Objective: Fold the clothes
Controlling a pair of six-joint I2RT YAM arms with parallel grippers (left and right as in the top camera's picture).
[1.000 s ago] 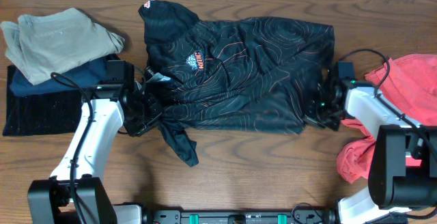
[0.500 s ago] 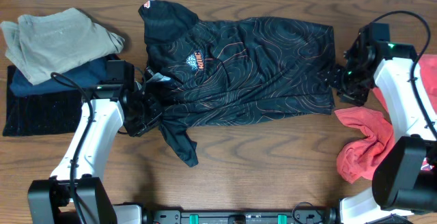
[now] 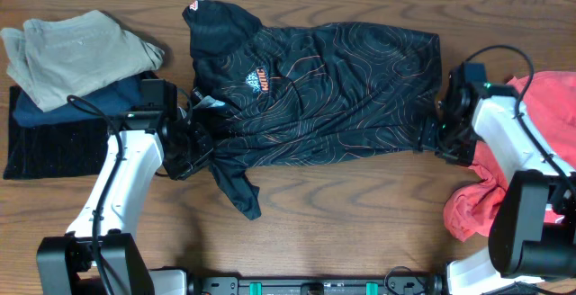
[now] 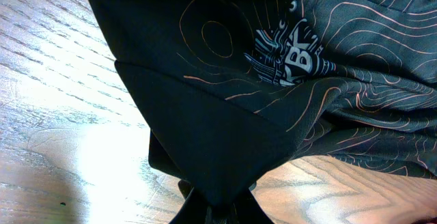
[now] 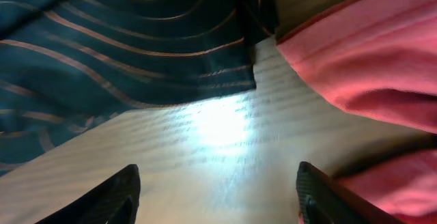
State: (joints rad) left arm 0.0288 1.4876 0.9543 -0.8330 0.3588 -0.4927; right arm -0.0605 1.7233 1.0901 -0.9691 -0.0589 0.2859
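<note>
The right gripper picks up the black jersey's hem corner (image 3: 428, 144) (image 5: 244, 79) beside the coral-red garment next, to stretch and spread the jersey flat for folding.
The black jersey (image 3: 324, 88) with orange contour lines lies spread across the middle of the table, chest logo (image 3: 258, 81) facing up. My left gripper (image 3: 192, 144) is shut on a fold of its fabric at the left edge; in the left wrist view the black cloth (image 4: 273, 80) runs down into the pinched gripper (image 4: 218, 212). My right gripper (image 3: 432, 140) hovers open by the jersey's lower right corner. In the right wrist view the gripper (image 5: 218, 193) has only bare wood between its fingers, with the jersey's hem (image 5: 102, 39) ahead to the left and a coral-red garment (image 5: 362, 53) to the right.
Coral-red garments (image 3: 540, 106) lie bunched at the right edge, partly under the right arm. A stack of folded clothes sits at the far left: beige (image 3: 72, 52), navy (image 3: 90, 102) and black (image 3: 49, 142). Bare wooden table (image 3: 342, 214) runs along the front.
The right gripper let go of the jersey's lower right corner, opened, and rose to hover beside that corner. The hem now lies further right. The left arm stayed put.
</note>
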